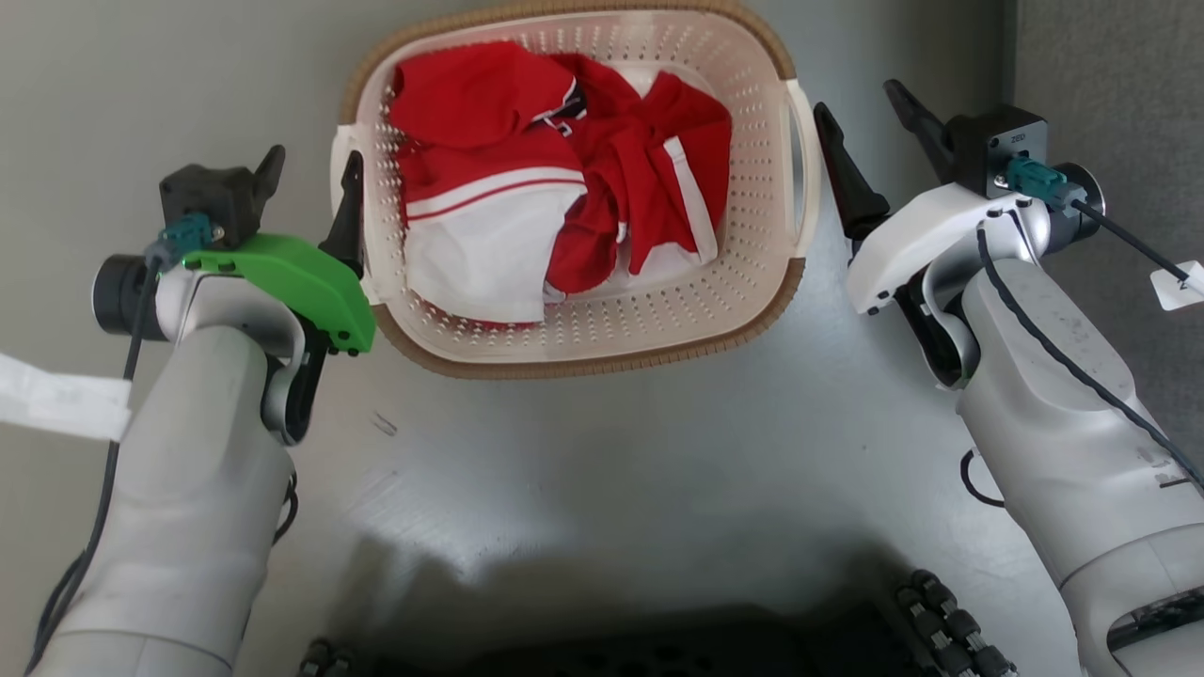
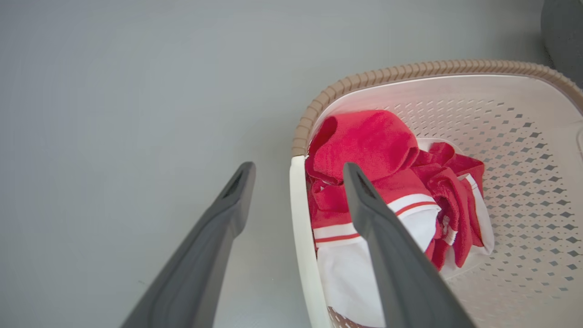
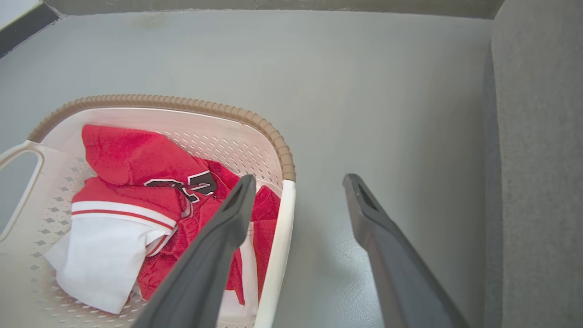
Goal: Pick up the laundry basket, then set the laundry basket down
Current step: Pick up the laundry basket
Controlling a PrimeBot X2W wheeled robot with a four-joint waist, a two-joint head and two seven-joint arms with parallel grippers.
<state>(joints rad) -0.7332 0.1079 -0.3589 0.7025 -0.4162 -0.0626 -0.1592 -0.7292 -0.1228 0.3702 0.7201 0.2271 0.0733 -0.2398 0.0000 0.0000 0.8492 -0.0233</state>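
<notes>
My right gripper grabs the laundry basket full of clothes (image 1: 564, 179) by its cream-white handle (image 1: 807, 169) next, to lift the basket.
The laundry basket (image 1: 583, 362) stands on the grey floor ahead of me, cream-white and perforated with a brown rim, holding red and white clothes (image 1: 564, 179). My left gripper (image 1: 315, 155) is open at the basket's left handle (image 2: 298, 218). In the left wrist view one finger lies outside the handle and the other over the clothes. My right gripper (image 1: 854, 97) is open beside the right handle (image 3: 280, 237). In the right wrist view its fingers (image 3: 237, 205) lie either side of that handle. Neither gripper holds anything.
A grey upholstered surface (image 1: 1110, 56) rises along the right, close to my right arm. My dark wheeled base (image 1: 611, 649) fills the bottom edge. A white paper strip (image 1: 56, 404) hangs by the left forearm and a white tag (image 1: 1180, 282) by the right.
</notes>
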